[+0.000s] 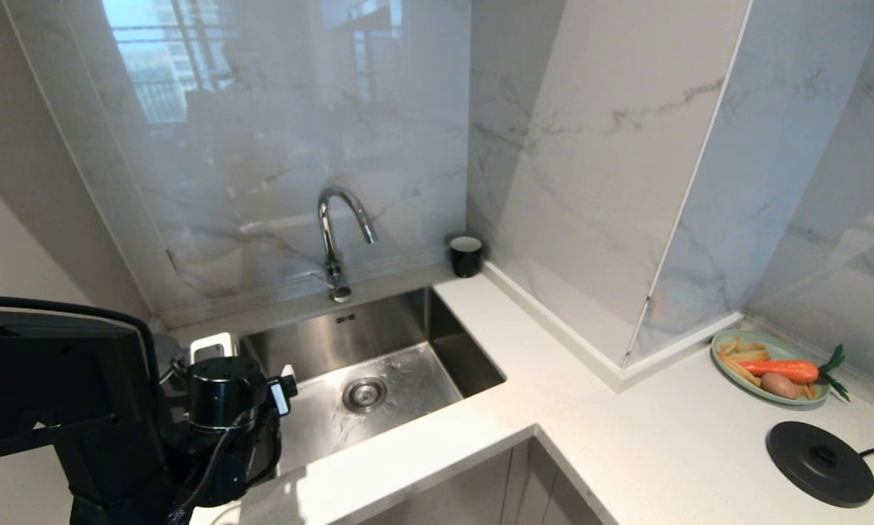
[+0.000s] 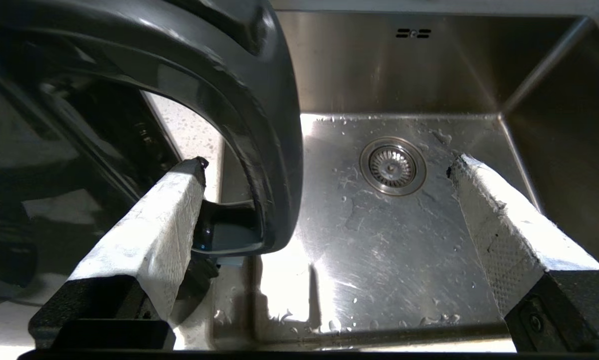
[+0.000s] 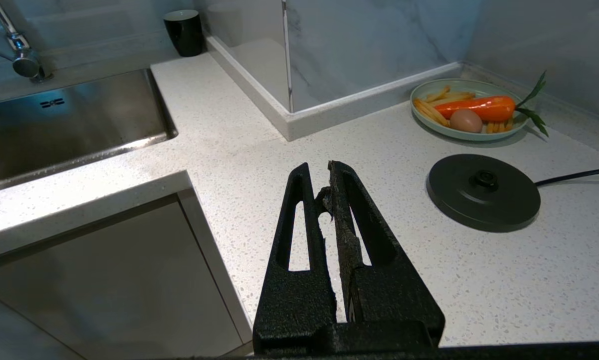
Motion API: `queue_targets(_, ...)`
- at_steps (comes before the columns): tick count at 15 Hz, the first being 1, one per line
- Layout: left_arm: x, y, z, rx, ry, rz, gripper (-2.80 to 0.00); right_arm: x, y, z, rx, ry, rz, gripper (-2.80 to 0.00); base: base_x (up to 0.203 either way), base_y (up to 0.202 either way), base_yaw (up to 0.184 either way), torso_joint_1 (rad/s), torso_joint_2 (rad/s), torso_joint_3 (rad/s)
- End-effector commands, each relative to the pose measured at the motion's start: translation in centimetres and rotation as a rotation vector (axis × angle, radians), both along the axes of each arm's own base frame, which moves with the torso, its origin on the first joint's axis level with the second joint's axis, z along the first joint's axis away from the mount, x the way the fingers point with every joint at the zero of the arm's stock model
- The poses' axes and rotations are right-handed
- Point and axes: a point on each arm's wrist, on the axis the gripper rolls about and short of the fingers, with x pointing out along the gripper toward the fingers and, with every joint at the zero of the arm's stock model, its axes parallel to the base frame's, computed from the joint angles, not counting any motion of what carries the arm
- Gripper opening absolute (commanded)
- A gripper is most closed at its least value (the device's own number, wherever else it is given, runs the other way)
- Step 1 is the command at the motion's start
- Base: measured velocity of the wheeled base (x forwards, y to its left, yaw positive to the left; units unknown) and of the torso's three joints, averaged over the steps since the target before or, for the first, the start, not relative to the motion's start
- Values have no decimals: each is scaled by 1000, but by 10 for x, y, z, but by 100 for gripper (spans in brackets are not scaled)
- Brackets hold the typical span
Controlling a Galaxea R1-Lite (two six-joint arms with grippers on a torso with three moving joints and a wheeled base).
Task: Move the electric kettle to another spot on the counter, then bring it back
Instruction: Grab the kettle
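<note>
The kettle's handle has its outer bend (image 2: 282,153) beyond my fingers, so they would miss if I closed now. My left gripper should move toward the bend first, then close on it.
The electric kettle (image 2: 34,150) fills the left side of the left wrist view, glossy black, standing on the counter (image 2: 189,125) beside the sink. Its big loop handle (image 2: 274,150) arches between the fingers of my left gripper (image 2: 327,162), which is open wide. One white-padded finger (image 2: 149,225) reaches inside the loop, next to the handle's lower root; the other finger (image 2: 499,225) hangs over the sink floor. In the head view my left arm (image 1: 79,394) sits at the lower left and hides the kettle. My right gripper (image 3: 319,172) is shut and empty above the counter (image 3: 429,280).
The steel sink (image 1: 320,335) with its drain (image 1: 365,394) and tap (image 1: 335,233) lies right of the kettle. A black cup (image 1: 466,255) stands in the back corner. At the right are the corded black base disc (image 1: 820,463) and a plate (image 1: 729,343) of food.
</note>
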Motion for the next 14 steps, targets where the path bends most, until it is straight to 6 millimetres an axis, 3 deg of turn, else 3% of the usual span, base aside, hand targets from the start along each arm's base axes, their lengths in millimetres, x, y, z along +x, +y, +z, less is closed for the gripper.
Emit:
queue_targets(1,4,-1,-4,1,0,4,0,0,0,0,0,0,0,-280,0,0,0,0,0,0)
queue_targets(7,22,-2,-10,10,-14,15,0,0,0,0,1,0,0,-280,0,0,0,0,0,0)
queue_targets(14,36,14,-8,18,-32,51,0,0,0,0,0,0,0,-280,0,0,0,0,0,0)
